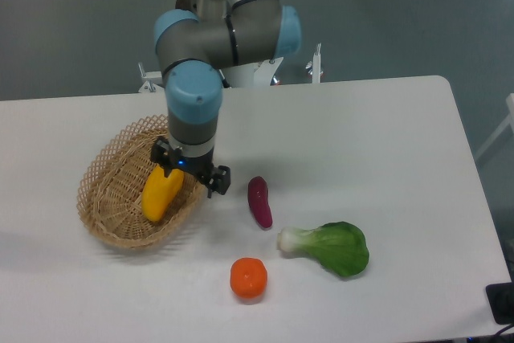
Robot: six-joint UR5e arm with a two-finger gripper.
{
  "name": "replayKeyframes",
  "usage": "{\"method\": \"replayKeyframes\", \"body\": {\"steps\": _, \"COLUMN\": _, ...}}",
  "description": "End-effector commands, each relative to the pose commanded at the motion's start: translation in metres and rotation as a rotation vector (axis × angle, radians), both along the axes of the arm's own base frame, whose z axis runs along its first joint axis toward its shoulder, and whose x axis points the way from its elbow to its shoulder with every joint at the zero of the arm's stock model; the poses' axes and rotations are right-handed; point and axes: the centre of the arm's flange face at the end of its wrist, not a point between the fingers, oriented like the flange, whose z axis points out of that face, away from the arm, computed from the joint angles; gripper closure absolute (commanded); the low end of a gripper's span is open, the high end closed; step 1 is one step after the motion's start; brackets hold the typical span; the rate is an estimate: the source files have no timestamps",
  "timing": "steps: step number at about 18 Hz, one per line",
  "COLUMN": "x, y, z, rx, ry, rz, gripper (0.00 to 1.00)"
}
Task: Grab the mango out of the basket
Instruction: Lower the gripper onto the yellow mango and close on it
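Observation:
The mango (161, 193) needs to be picked up by its long sides next, so my gripper can lift it out of the wicker basket (108, 198).
The yellow-orange mango (161, 193) lies lengthwise inside the tan wicker basket (108, 198) on the left of the table. My gripper (191, 176) hangs over the basket's right rim, just above and to the right of the mango's upper end. Its black fingers (218, 181) stand apart, open, with nothing between them. The arm's wrist hides the top tip of the mango and part of the basket's far rim.
A small purple sweet potato (259, 202) lies right of the basket. A green bok choy (331, 248) sits at the front right, and a round orange fruit (248, 278) near the front edge. The robot base (221, 14) stands behind the table.

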Motion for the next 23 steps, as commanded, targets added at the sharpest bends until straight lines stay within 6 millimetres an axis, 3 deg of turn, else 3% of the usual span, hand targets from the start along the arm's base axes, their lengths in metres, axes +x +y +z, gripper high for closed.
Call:
{"method": "replayKeyframes", "body": {"steps": 11, "x": 0.023, "y": 0.016, "z": -0.044, "rx": -0.065, "ry": -0.037, "rz": -0.011, "gripper": 0.00}}
{"method": "replayKeyframes", "body": {"steps": 20, "x": 0.036, "y": 0.022, "z": -0.052, "rx": -0.068, "ry": -0.036, "rz": -0.010, "gripper": 0.00}}
{"method": "replayKeyframes", "body": {"steps": 23, "x": 0.037, "y": 0.023, "z": -0.053, "rx": -0.068, "ry": -0.034, "rz": -0.009, "gripper": 0.22}}
